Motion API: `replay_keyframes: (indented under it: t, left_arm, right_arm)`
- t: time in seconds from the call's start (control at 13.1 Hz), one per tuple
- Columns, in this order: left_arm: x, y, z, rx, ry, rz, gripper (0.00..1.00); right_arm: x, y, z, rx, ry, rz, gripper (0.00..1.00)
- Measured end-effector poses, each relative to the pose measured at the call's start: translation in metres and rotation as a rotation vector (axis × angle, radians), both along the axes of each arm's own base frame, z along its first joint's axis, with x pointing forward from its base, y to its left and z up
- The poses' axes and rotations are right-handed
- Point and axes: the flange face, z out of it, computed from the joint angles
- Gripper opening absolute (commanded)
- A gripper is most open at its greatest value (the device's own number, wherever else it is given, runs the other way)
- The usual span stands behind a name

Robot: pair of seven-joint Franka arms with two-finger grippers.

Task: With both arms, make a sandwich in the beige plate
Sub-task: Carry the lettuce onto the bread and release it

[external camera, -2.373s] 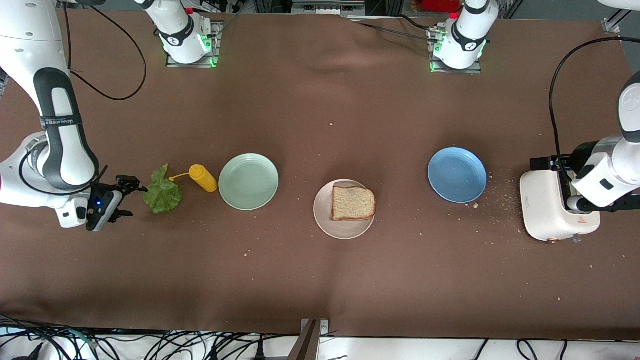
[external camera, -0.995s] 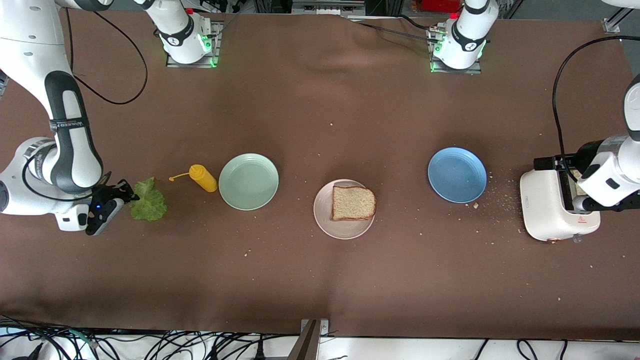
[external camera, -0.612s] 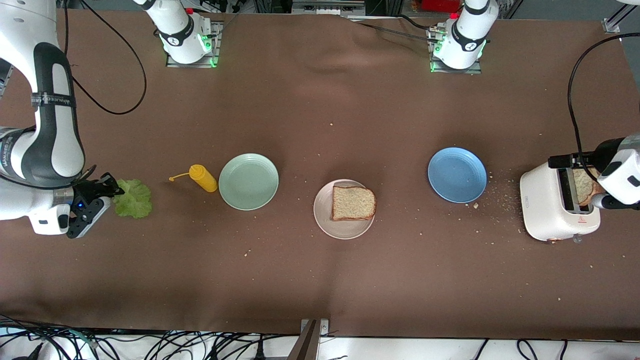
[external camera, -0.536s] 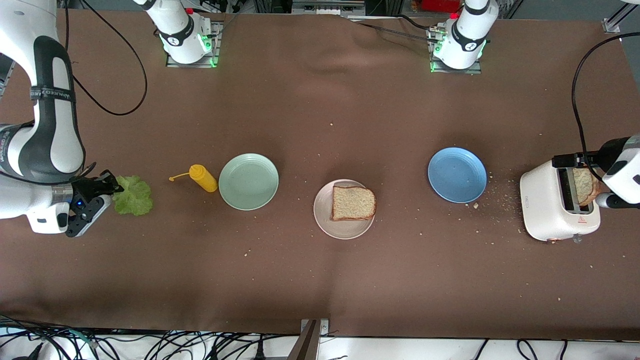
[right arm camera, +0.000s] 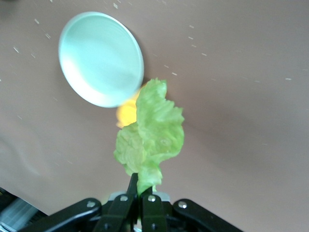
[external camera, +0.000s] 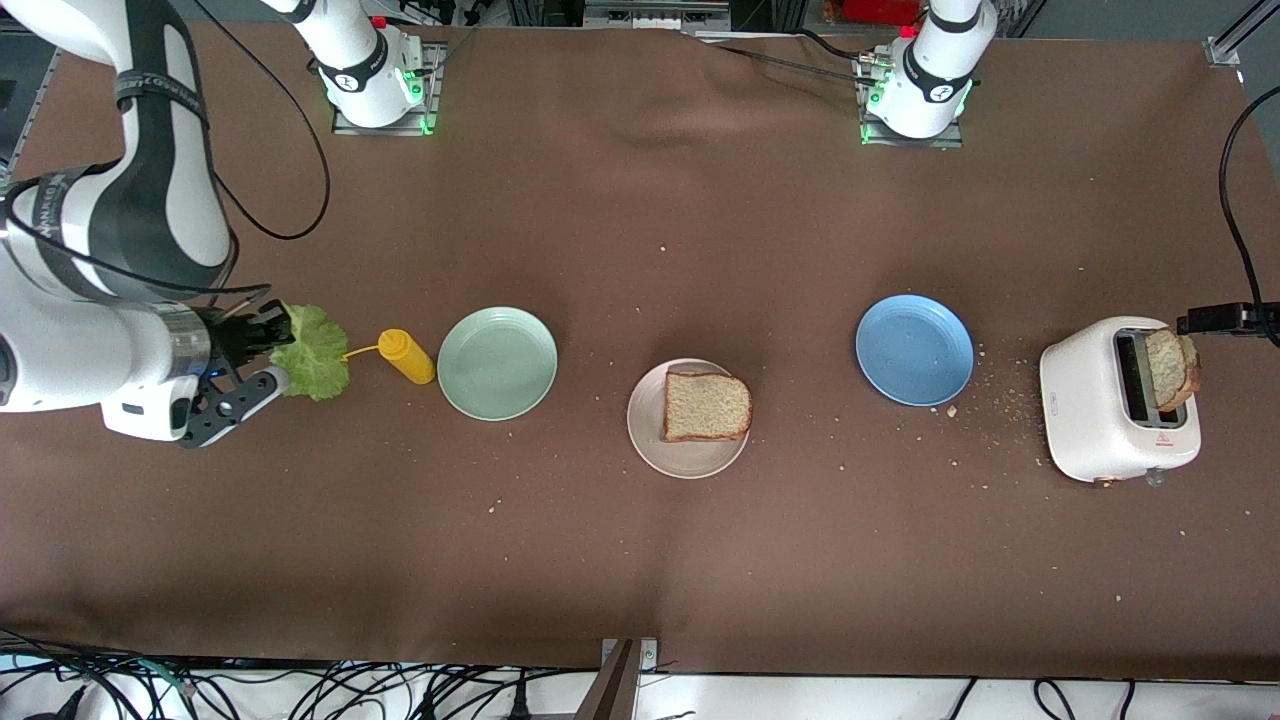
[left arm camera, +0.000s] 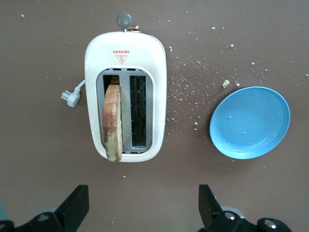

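Next, my left gripper grabs the bread slice by its crust edge standing out of the toaster slot (external camera: 1177,358), to top the sandwich on the beige plate (external camera: 685,458).
The beige plate (external camera: 685,458) lies mid-table with one brown bread slice (external camera: 706,405) flat on it. A second bread slice (external camera: 1170,368) (left arm camera: 112,123) stands up out of a slot of the white toaster (external camera: 1085,410) (left arm camera: 125,53) at the left arm's end. My left gripper (left arm camera: 142,212) hangs open over the table beside the toaster, holding nothing. My right gripper (external camera: 275,345) (right arm camera: 143,186) is shut on the stem of a crinkled green lettuce leaf (external camera: 315,352) (right arm camera: 149,135), lifted off the table beside the yellow bottle.
A yellow squeeze bottle (external camera: 407,357) lies next to a mint-green plate (external camera: 497,362) (right arm camera: 101,58) toward the right arm's end. A blue plate (external camera: 914,350) (left arm camera: 250,123) sits between the beige plate and the toaster. Crumbs lie scattered round the toaster.
The right gripper closed on the lettuce, lifted it and carried it toward the yellow bottle. The left arm drew up and away from the toaster, leaving the slice standing in the slot.
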Motion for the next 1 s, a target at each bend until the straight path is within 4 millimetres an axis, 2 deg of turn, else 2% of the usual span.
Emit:
replay_keyframes:
  t: [0.15, 0.38, 0.54, 0.61, 0.69, 0.77, 0.84, 1.0]
  left_arm:
    - [-0.001, 0.016, -0.028, 0.002, -0.019, -0.004, 1.00]
    - [0.005, 0.016, -0.072, 0.016, -0.064, -0.018, 1.00]
    - [0.003, 0.023, -0.099, 0.022, -0.065, -0.011, 1.00]
    - [0.001, 0.028, -0.109, 0.021, -0.056, -0.005, 0.87]
    - [-0.001, 0.032, -0.116, 0.018, -0.044, 0.002, 0.39]
    - [-0.004, 0.035, -0.122, 0.014, -0.033, 0.003, 0.05]
    - [-0.007, 0.037, -0.127, 0.007, -0.019, -0.004, 0.00]
    - [-0.014, 0.038, -0.135, 0.008, 0.029, -0.038, 0.00]
  right_arm:
    - [-0.009, 0.050, 0.004, 0.026, 0.024, -0.140, 0.00]
    - [-0.013, 0.120, 0.013, 0.082, 0.004, -0.369, 0.00]
    - [-0.014, 0.171, 0.009, 0.115, -0.011, -0.531, 0.00]
    - [-0.013, 0.193, 0.002, 0.129, -0.022, -0.594, 0.00]
    - [-0.013, 0.214, -0.008, 0.143, -0.028, -0.651, 0.00]
    - [-0.012, 0.234, -0.019, 0.165, -0.029, -0.717, 0.00]
    - [-0.010, 0.253, -0.029, 0.193, -0.034, -0.802, 0.00]
    - [-0.010, 0.290, -0.053, 0.239, -0.047, -0.957, 0.00]
